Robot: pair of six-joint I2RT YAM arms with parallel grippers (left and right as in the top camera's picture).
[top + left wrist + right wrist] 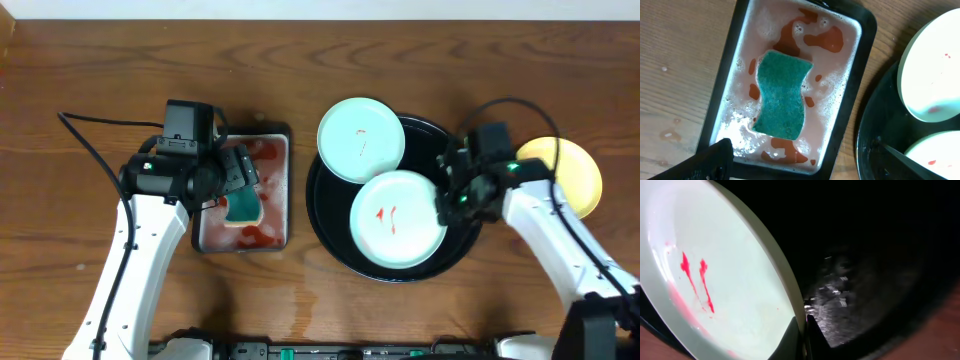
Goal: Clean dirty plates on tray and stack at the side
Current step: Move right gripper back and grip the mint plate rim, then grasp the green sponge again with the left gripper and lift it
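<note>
My left gripper is to pick up the green sponge next, from above and across its narrow middle. The sponge's bottom then stays free to wipe the plate.
The black tray [330,225] holds the white plate [398,218], which has red streaks. The pale blue plate [361,139], with a faint red mark, rests over the tray's upper left rim. The pale yellow plate [575,172] lies on the wood at the right, partly hidden by my right arm. My right gripper [445,205] is shut on the white plate's right rim; the right wrist view shows its fingers [802,337] pinching the rim of the plate [715,270] over the tray [880,255]. My left gripper [800,167] is open above the green sponge [782,95].
A rectangular black-rimmed dish [290,190] with red-stained suds stands left of the tray and holds the sponge [243,207]. In the left wrist view the dish [855,90] sits close to the tray [875,125]. Bare wood tabletop [60,60] surrounds everything.
</note>
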